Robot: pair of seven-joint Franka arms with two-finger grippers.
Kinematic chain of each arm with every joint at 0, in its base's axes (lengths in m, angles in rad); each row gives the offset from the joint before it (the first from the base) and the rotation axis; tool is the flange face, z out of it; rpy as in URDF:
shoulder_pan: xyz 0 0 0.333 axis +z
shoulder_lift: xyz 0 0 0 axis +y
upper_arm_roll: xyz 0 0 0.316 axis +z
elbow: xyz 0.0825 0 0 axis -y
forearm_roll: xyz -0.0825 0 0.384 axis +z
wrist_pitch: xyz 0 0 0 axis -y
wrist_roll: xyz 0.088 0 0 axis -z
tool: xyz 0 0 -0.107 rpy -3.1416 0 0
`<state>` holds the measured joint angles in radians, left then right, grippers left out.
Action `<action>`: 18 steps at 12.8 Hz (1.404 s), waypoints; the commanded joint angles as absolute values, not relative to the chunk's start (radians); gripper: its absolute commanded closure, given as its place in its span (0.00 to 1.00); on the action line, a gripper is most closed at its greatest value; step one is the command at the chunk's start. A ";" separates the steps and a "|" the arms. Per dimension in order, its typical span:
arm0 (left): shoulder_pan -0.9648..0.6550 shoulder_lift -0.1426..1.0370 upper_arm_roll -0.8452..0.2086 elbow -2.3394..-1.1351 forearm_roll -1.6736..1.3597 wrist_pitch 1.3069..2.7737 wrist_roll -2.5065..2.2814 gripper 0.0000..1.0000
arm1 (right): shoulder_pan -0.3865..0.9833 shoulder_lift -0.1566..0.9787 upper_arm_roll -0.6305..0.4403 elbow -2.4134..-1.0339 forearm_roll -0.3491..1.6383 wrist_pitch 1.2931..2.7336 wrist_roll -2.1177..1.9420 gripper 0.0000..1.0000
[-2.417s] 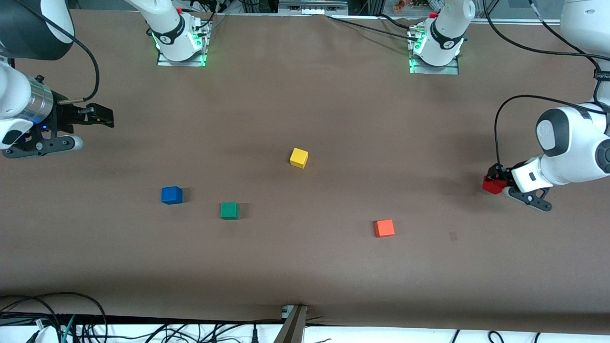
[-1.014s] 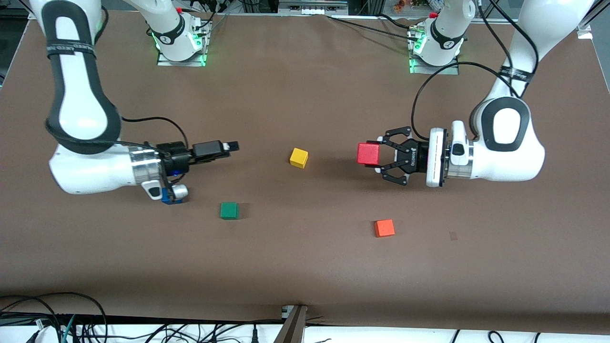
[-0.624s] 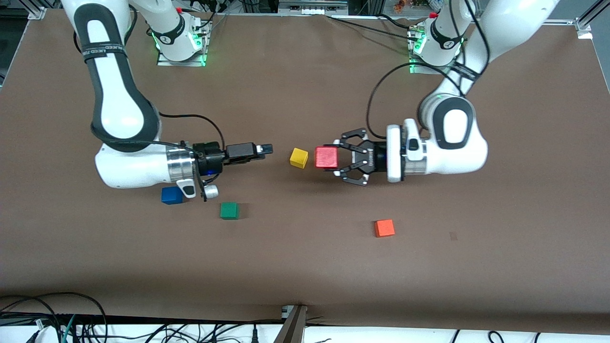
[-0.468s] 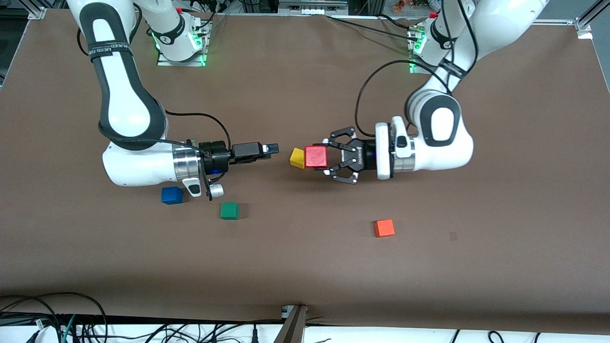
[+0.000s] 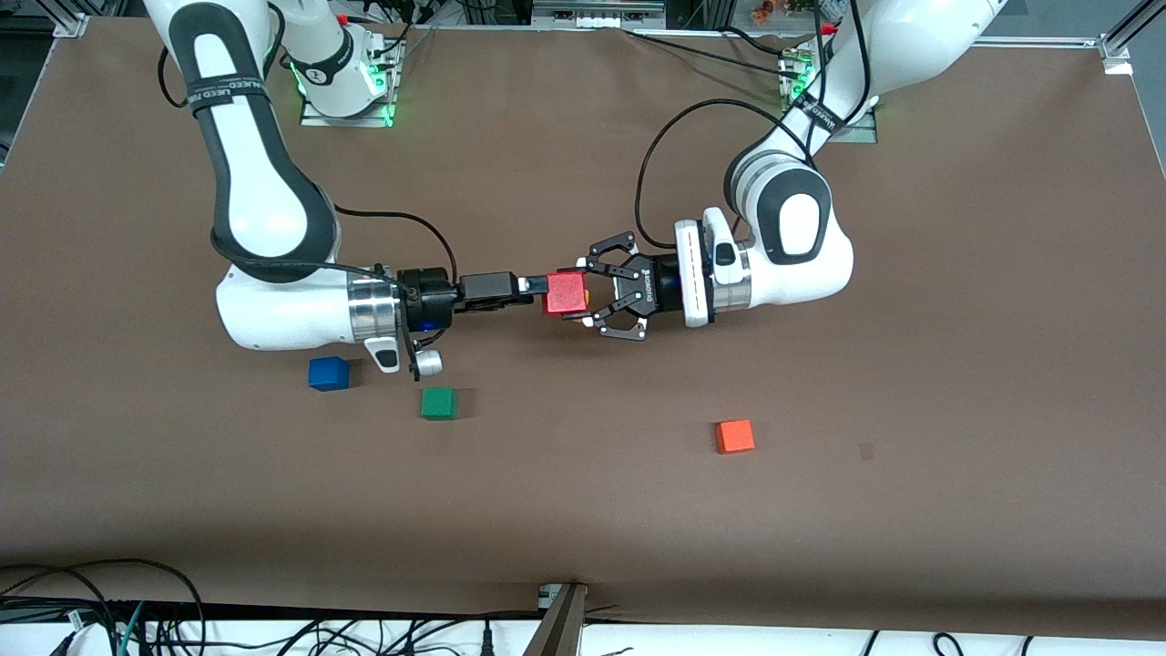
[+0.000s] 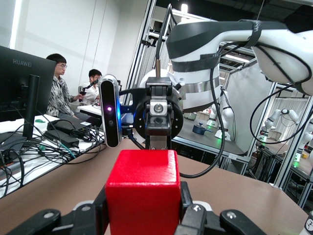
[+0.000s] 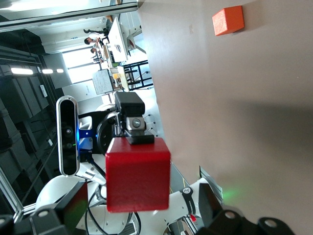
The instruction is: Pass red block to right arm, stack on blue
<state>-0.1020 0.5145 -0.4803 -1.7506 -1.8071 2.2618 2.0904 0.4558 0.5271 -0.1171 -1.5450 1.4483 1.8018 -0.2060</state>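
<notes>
The red block should go on the blue cube, so my right gripper should take the red block by the opposite sides that my left gripper leaves open.
The red block is up in the air over the middle of the table, clamped in my left gripper, the wide linkage claw. It fills the low middle of the left wrist view. My right gripper, slim and black, points straight at the block with its tip at the block's edge. In the right wrist view the block sits between the right gripper's spread fingers, which do not touch it. The blue cube lies on the table beside the right arm's wrist.
A green cube lies beside the blue one, toward the left arm's end. An orange-red cube lies nearer the front camera and shows in the right wrist view. A yellow cube is almost hidden under the left gripper.
Both arms have moved toward the middle of the table. The left gripper has carried the red block over the yellow cube, up to the right gripper's tip.
</notes>
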 commanded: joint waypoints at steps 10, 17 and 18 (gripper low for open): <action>-0.137 0.505 -0.480 -1.733 -1.852 2.322 2.128 0.13 | 0.483 0.511 -0.123 -1.566 1.476 1.873 -0.206 0.99; -0.107 0.483 -0.483 -1.753 -1.844 2.307 2.027 0.00 | 0.480 0.502 -0.152 -1.560 1.416 1.885 -0.199 0.99; -0.098 0.476 -0.483 -1.764 -1.842 2.306 2.023 0.00 | 0.480 0.502 -0.169 -1.556 1.376 1.884 -0.201 0.99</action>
